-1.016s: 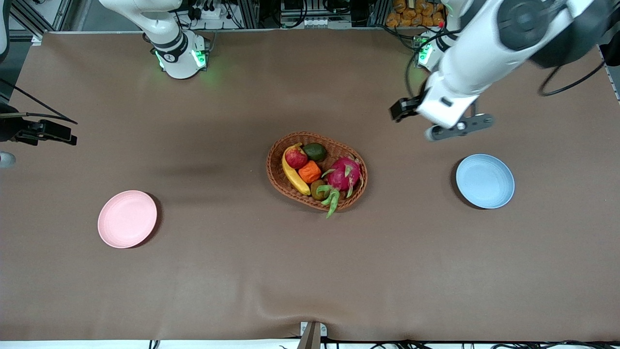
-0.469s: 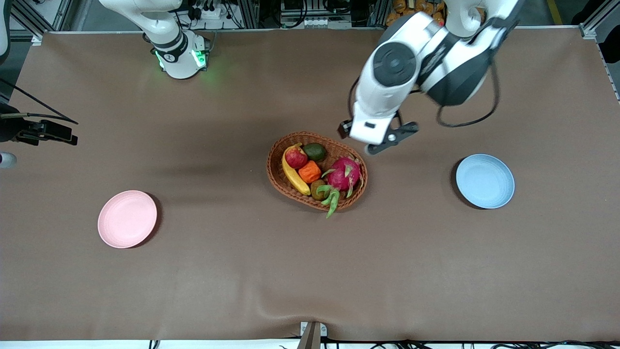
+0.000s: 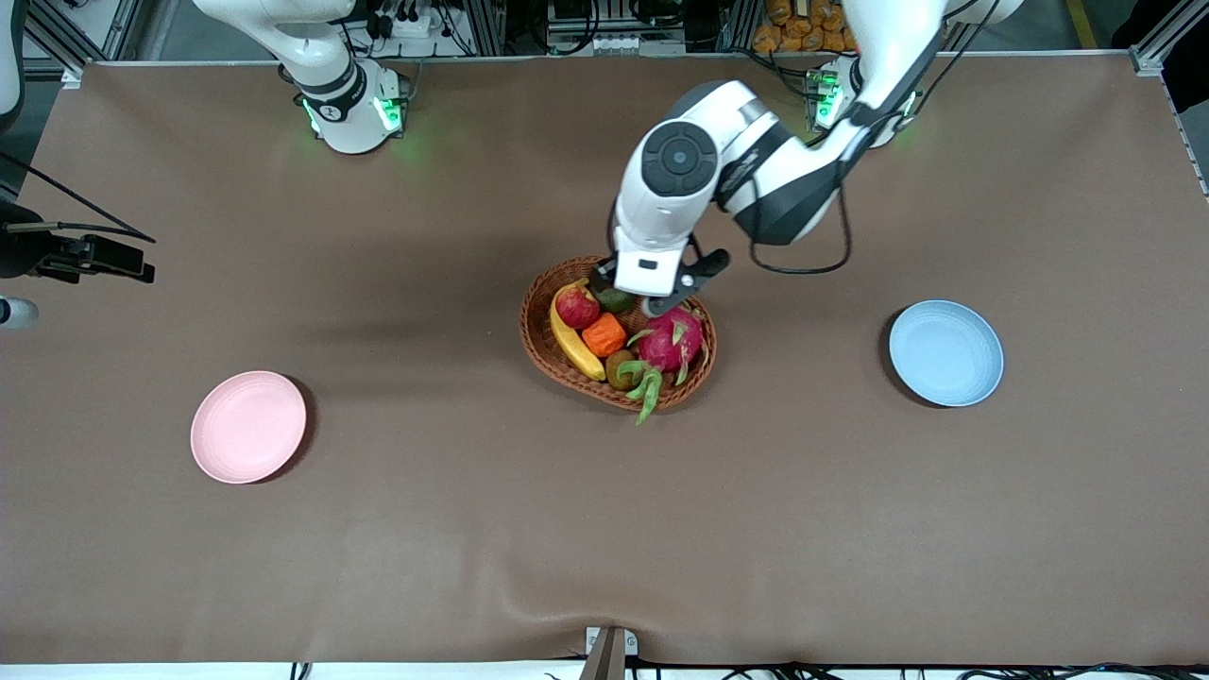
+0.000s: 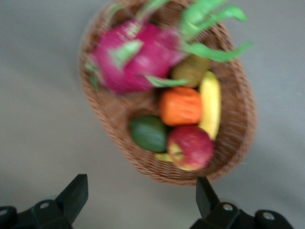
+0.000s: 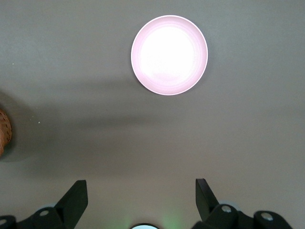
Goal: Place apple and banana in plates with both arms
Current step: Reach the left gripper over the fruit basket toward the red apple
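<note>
The left gripper grabs the red apple by its round body (image 3: 577, 306) next, to place the apple on the blue plate (image 3: 945, 352).
The red apple (image 3: 577, 307) (image 4: 189, 147) and the yellow banana (image 3: 571, 342) (image 4: 211, 102) lie in the wicker basket (image 3: 534, 345) at mid-table, at its end toward the right arm. My left gripper (image 3: 666, 288) (image 4: 140, 186) hovers open over the basket's rim farthest from the front camera, holding nothing. The pink plate (image 3: 248, 426) (image 5: 169, 55) sits toward the right arm's end, the blue plate (image 3: 945, 352) toward the left arm's end; nothing lies on either. My right gripper (image 5: 140, 191) hangs open and high over bare table, with the pink plate in its view.
Also in the basket are a pink dragon fruit (image 3: 672, 338) (image 4: 133, 57), an orange fruit (image 3: 604, 334), a green avocado (image 3: 616, 298) partly under the left hand, and a brown kiwi (image 3: 619, 368). Brown cloth covers the table.
The left arm has swung from near the blue plate across to the basket, its gripper staying open. The right arm has barely moved.
</note>
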